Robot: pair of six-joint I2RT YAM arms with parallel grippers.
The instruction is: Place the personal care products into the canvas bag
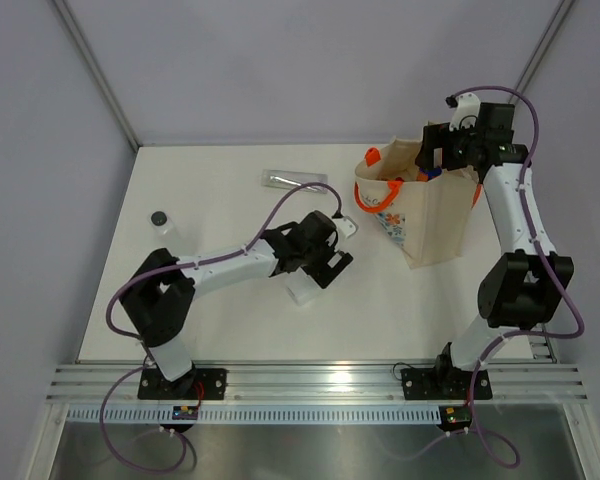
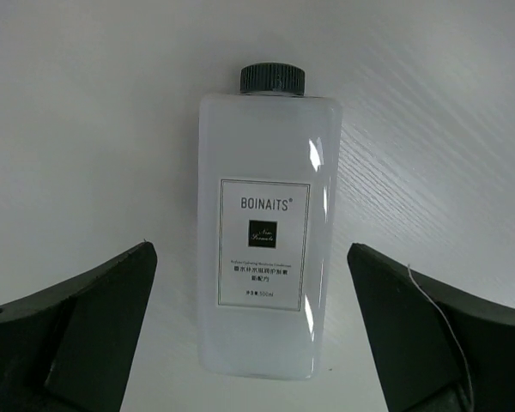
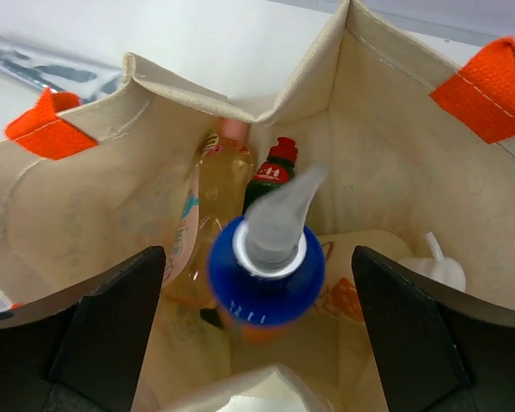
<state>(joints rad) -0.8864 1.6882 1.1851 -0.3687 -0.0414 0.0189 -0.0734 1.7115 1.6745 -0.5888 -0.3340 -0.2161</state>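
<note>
It isn't time to close on the white bottle yet: my fingers are above the bottle's sides and would miss it now. My left gripper needs to first move lower.
The white flat bottle with black cap (image 2: pixel 266 232) lies on the table between the spread fingers (image 2: pixel 86 326) of my left gripper (image 2: pixel 253 330), which is open and not touching it; from above the bottle (image 1: pixel 302 290) shows just below that gripper (image 1: pixel 325 262). The silver tube (image 1: pixel 285 179) lies at the back. My right gripper (image 3: pixel 257 318) is open over the mouth of the canvas bag (image 3: pixel 86 197). The orange cylinder with blue cap (image 3: pixel 266 275) sits between its fingers, untouched and blurred. Inside are the peach-pink bottle (image 3: pixel 215 189), green bottle (image 3: pixel 270 176) and cream-yellow pump bottle (image 3: pixel 433 266).
The bag (image 1: pixel 430 215) stands at the back right, with my right gripper (image 1: pixel 435 160) above it. A small black-capped thing (image 1: pixel 159 217) stands at the left of the table. Grey walls close in the back and sides.
</note>
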